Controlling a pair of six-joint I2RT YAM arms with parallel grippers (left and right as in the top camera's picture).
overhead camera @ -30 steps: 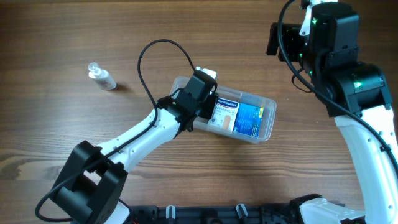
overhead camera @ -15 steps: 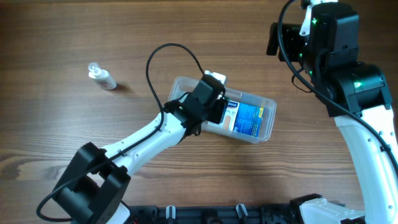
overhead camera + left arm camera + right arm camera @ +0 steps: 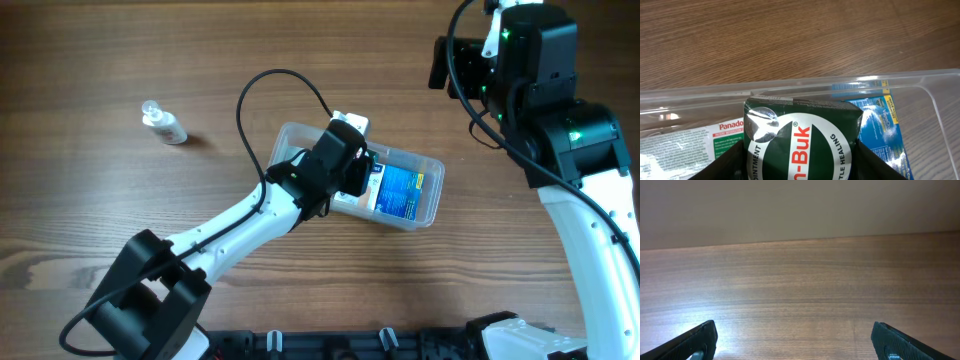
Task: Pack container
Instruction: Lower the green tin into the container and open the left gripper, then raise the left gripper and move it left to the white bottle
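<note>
The Zam-Buk box is above the inside of the container, between the Panadol box and the blue box. The robot's left gripper will open now, and the Zam-Buk box would land there.
The clear plastic container (image 3: 431, 190) lies at the table's middle, and its far wall shows in the left wrist view (image 3: 790, 89). Inside lie a blue box (image 3: 403, 190), also in the left wrist view (image 3: 880, 125), and a white and green Panadol box (image 3: 700, 137). My left gripper (image 3: 358, 172) is over the container, shut on a dark green Zam-Buk ointment box (image 3: 802, 137) held between its fingers (image 3: 732, 162). My right gripper (image 3: 795, 345) is open and empty, raised at the far right, over bare wood.
A small clear bottle (image 3: 165, 123) lies on the table at the far left. The left arm's black cable (image 3: 270, 85) loops above the container. The right arm (image 3: 560, 130) stands at the right side.
My left gripper has moved right along the container with the green box, from its left end to over its middle. The right arm has not moved.
</note>
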